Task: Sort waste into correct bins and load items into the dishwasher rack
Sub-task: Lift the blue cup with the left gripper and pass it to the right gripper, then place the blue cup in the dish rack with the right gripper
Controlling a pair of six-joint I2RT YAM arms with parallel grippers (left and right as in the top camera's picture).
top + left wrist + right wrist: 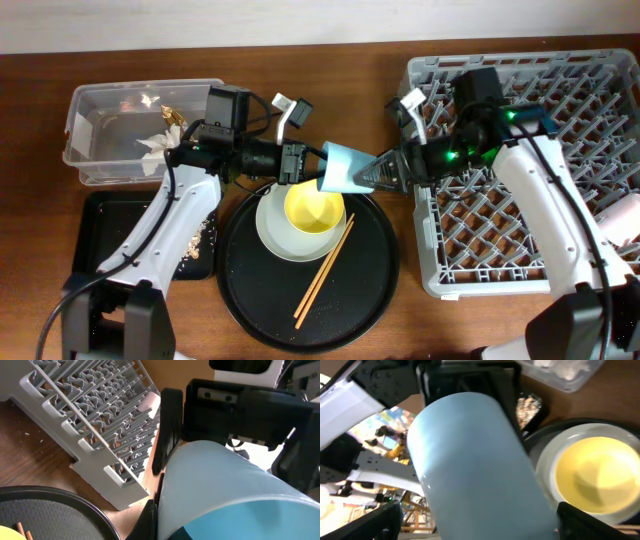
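My right gripper should pick up the light-blue cup by its base end next. Then the cup's rim end is free to go into the dishwasher rack.
A light-blue cup hangs on its side in the air between my two grippers, above the far rim of the round black tray. My left gripper is shut on its rim end; in the left wrist view one finger presses the cup. My right gripper is open around the cup's base end, with a gap showing beside the cup. A small yellow bowl sits on a pale plate, with chopsticks beside them. A pale pink cup lies in the grey dishwasher rack.
The clear box at the back left holds white tissue and a gold wrapper. The shallow black tray at the front left holds food scraps. The rack fills the right side.
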